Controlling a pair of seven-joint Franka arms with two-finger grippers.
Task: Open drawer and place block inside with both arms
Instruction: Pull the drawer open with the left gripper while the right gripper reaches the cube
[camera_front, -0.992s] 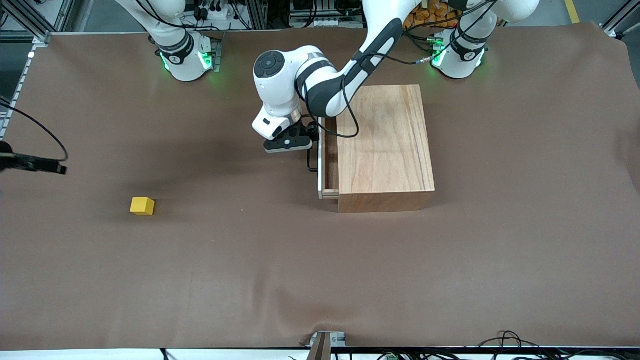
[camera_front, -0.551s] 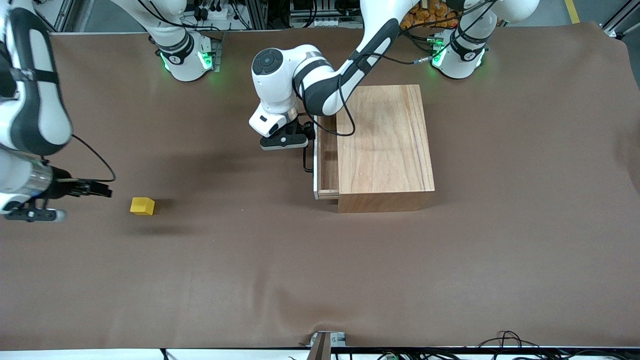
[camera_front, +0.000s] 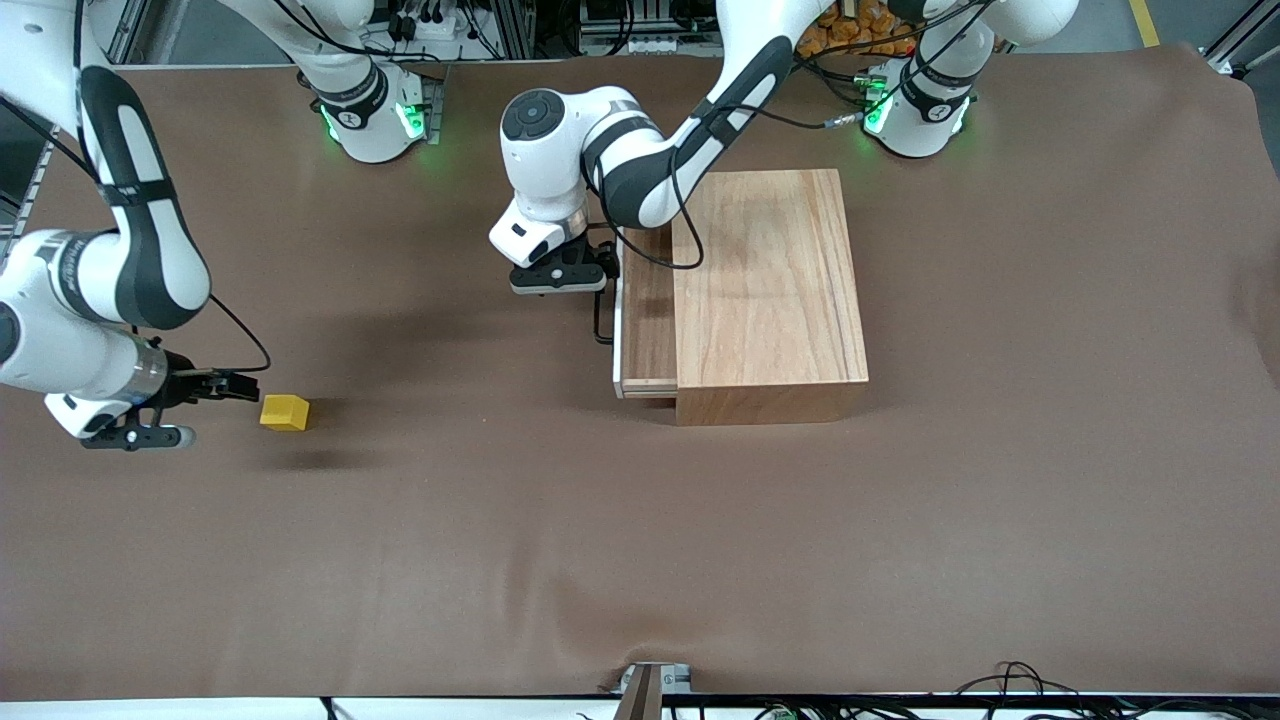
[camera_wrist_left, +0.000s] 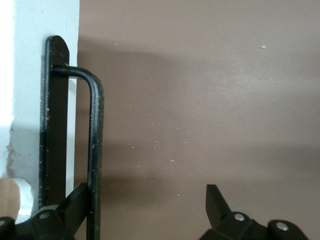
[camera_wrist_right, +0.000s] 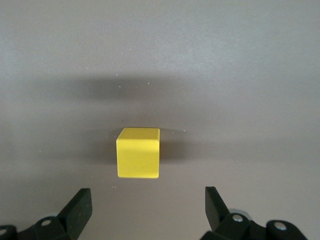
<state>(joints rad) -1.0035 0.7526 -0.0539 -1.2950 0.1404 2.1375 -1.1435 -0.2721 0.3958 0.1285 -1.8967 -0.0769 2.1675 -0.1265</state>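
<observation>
Next, my right gripper grabs the yellow block by its opposite sides, to place it inside the open drawer (camera_front: 645, 320).
The wooden box (camera_front: 765, 290) stands mid-table with its drawer (camera_front: 645, 320) pulled partly out toward the right arm's end. My left gripper (camera_front: 603, 268) is at the black U-shaped handle (camera_front: 599, 325). In the left wrist view the left gripper (camera_wrist_left: 150, 192) is open. One of its fingers (camera_wrist_left: 75, 205) lies against the handle bar (camera_wrist_left: 95, 150), the other stands well apart. The yellow block (camera_front: 285, 412) lies on the table. My right gripper (camera_front: 232, 386) is open and still well above the table, near the block. In the right wrist view the block (camera_wrist_right: 138, 152) sits just ahead of the right gripper (camera_wrist_right: 147, 197).
The brown mat (camera_front: 500, 520) covers the whole table. The drawer's white-edged front panel (camera_wrist_left: 30, 75) shows beside the handle. Cables hang along the table edge nearest the front camera (camera_front: 1020, 685).
The drawer has slid farther out toward the right arm's end, with my left gripper moving along at the handle. My right arm has swung into view and come down close to the block.
</observation>
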